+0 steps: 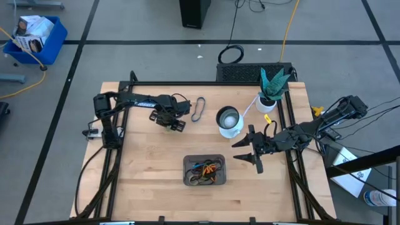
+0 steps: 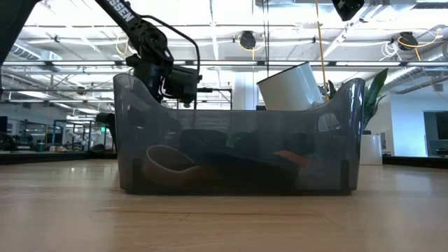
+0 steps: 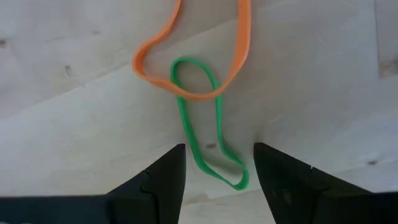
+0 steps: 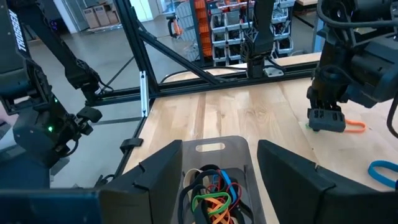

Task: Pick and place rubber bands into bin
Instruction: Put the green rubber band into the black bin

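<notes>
The loose loop end (image 3: 231,177) of the green rubber band is clear of the orange rubber band. My left gripper will grab the green rubber band there next.
A green rubber band (image 3: 205,127) lies flat on the wooden table, one end crossing under an orange band (image 3: 239,56). My left gripper (image 3: 217,171) is open and points down over them at the table's far left (image 1: 170,119). Its fingers stand on either side of the green band's near end. The dark grey bin (image 1: 204,170) at the middle front holds several coloured bands (image 4: 211,193). My right gripper (image 1: 249,155) is open and empty, just right of the bin. A further band (image 1: 199,109) lies near the cup; it shows blue in the right wrist view (image 4: 382,171).
A round white-and-silver cup (image 1: 228,122) stands between the two grippers. A potted plant (image 1: 270,90) stands at the far right. Black frame rails (image 1: 294,137) run along the table's sides. In the low view the bin's wall (image 2: 238,154) fills the foreground.
</notes>
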